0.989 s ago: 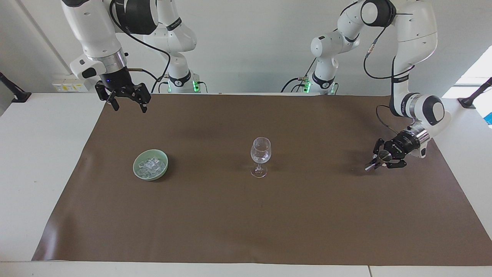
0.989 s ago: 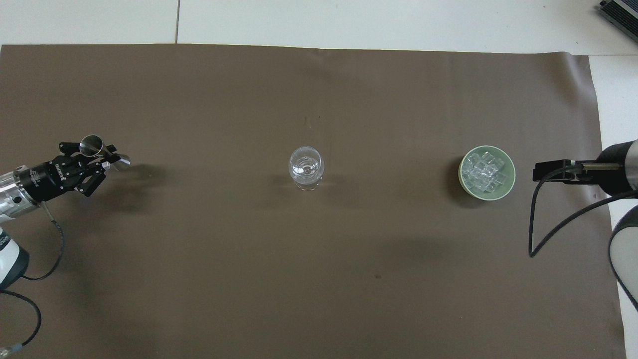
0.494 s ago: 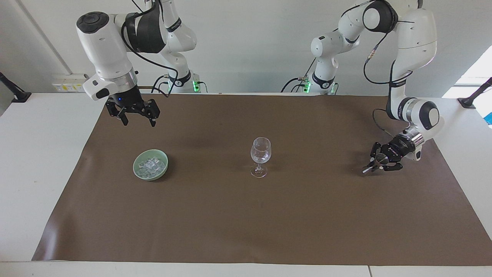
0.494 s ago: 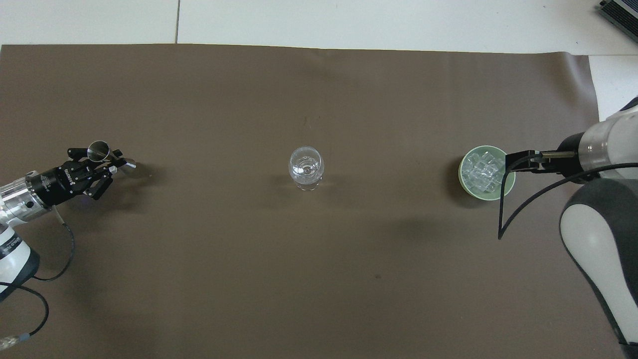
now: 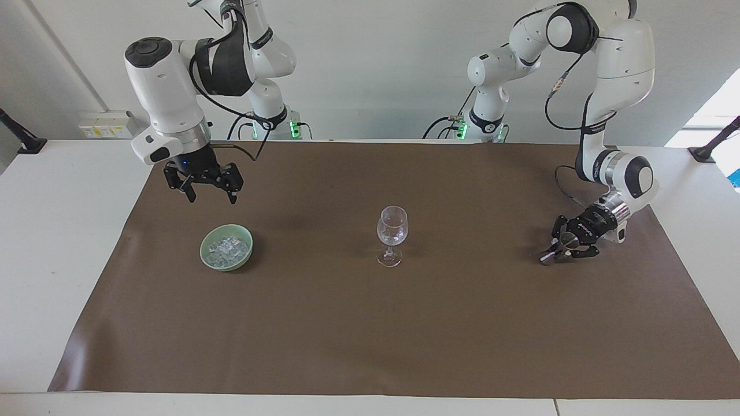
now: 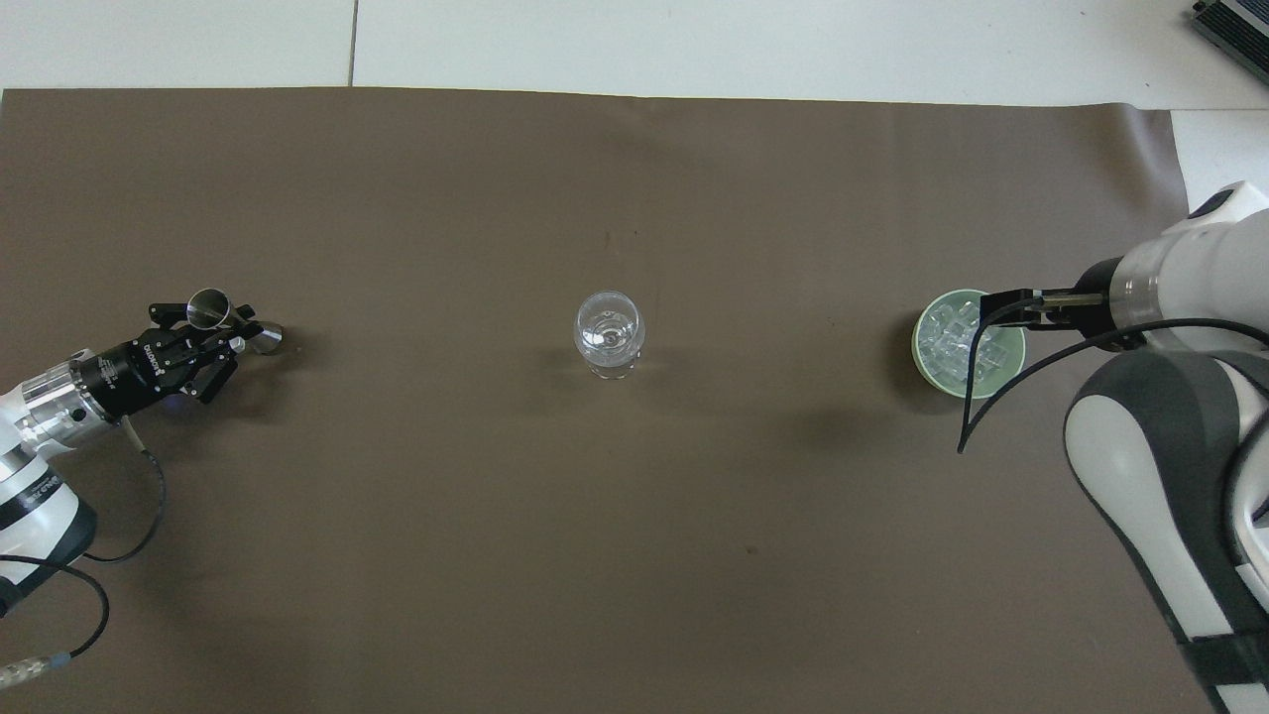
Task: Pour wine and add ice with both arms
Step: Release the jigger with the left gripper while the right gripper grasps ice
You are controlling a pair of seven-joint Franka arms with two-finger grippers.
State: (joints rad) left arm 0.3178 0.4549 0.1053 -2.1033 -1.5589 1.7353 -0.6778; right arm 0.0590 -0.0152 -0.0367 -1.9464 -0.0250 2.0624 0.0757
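The jigger's base is low over the brown mat in the overhead view, so it is time to open my left gripper now.
A clear stemmed wine glass point(image 5: 392, 231) stands upright at the middle of the brown mat; it also shows in the overhead view point(image 6: 609, 332). A pale green bowl point(image 5: 206, 254) point(image 6: 994, 385) toward the right arm's end holds several chunks of ice point(image 5: 229, 248) point(image 6: 947, 342). My right gripper point(image 5: 211, 197) is open and empty, in the air over the mat by the bowl's robot-side edge. My left gripper point(image 5: 563, 245) point(image 6: 223, 327) is shut on a silver double-cone jigger point(image 5: 570, 237) point(image 6: 210, 307), held tilted and low over the mat toward the left arm's end.
The brown mat point(image 5: 370, 335) covers most of the white table point(image 5: 58, 231). The right arm's cable point(image 6: 1001, 387) hangs across the bowl in the overhead view. A dark device point(image 6: 1234, 25) lies at the table's corner farthest from the robots.
My right gripper has come down and moved over toward the bowl. My left gripper has moved slightly toward the glass and lower, still holding the jigger.
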